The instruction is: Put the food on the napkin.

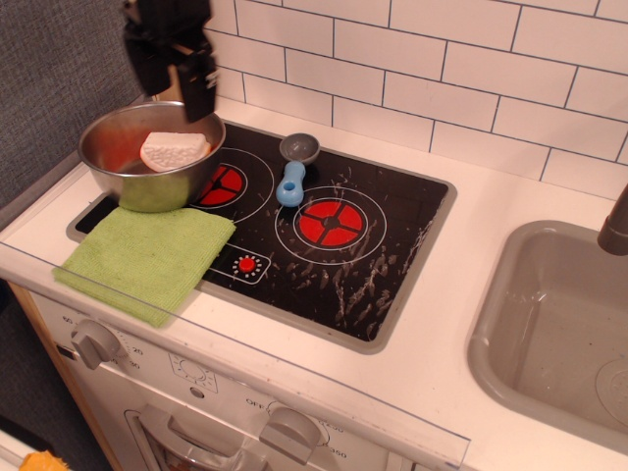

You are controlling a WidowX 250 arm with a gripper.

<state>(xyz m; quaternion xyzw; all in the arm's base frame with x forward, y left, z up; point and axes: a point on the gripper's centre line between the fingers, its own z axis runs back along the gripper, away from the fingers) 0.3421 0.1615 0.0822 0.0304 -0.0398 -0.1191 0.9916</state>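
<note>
The robot should next set the food on the green napkin [147,260], so its gripper should grab the food's whitish bumpy part [175,149].
The food [175,150], a small wedge with a whitish bumpy top and an orange edge, lies inside the steel bowl [147,188] at the left end of the stove. The napkin [147,257], a light green cloth, lies flat just in front of the bowl. My gripper [172,86] is black and hangs above the back of the bowl, over the food. Its fingers are apart and hold nothing.
A blue-handled grey scoop [293,170] lies on the black cooktop [363,255] between the two red burners. A grey sink [549,334] is at the right. White tiles form the back wall. Knobs [93,341] line the front panel.
</note>
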